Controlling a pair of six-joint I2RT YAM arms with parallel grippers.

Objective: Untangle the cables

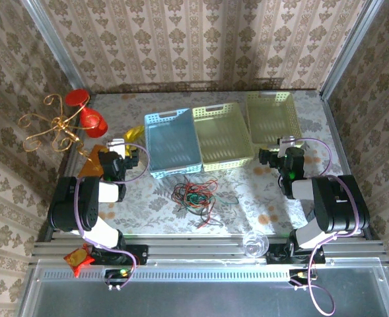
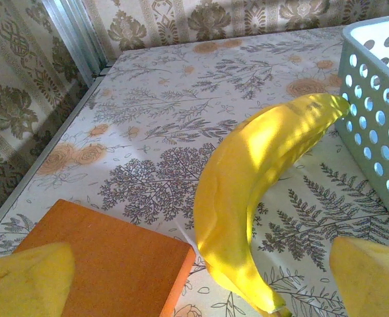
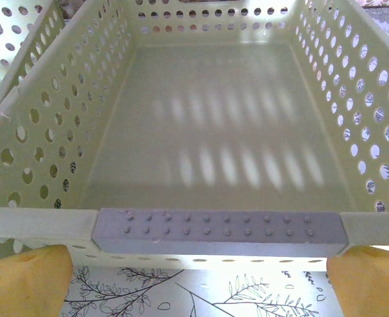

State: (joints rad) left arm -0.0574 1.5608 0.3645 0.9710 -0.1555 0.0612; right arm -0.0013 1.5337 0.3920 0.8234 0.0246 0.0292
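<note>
One red cable needs to be pulled free of the tangled heap, so my right gripper will grip it near its loose end next.
The cables (image 1: 195,196) lie in one tangled heap of black, red and green strands on the table's near middle, in front of the baskets. Neither gripper touches them. My left gripper (image 1: 117,144) is off to their left, open, its yellow fingertips (image 2: 24,281) spread wide over a banana (image 2: 253,191) and an orange block (image 2: 108,264). My right gripper (image 1: 287,144) is off to the right, open, with its fingertips (image 3: 369,284) at the near rim of a pale yellow-green basket (image 3: 207,132), just before the basket's lilac studded handle (image 3: 220,231). Nothing is held.
Three empty baskets stand in a row behind the cables: blue (image 1: 173,142), yellow-green (image 1: 222,135) and a second yellow-green one (image 1: 271,117). A gold wire stand (image 1: 52,125) with red cups is at the far left. A clear glass (image 1: 253,244) and a red packet (image 1: 78,259) sit at the near rail.
</note>
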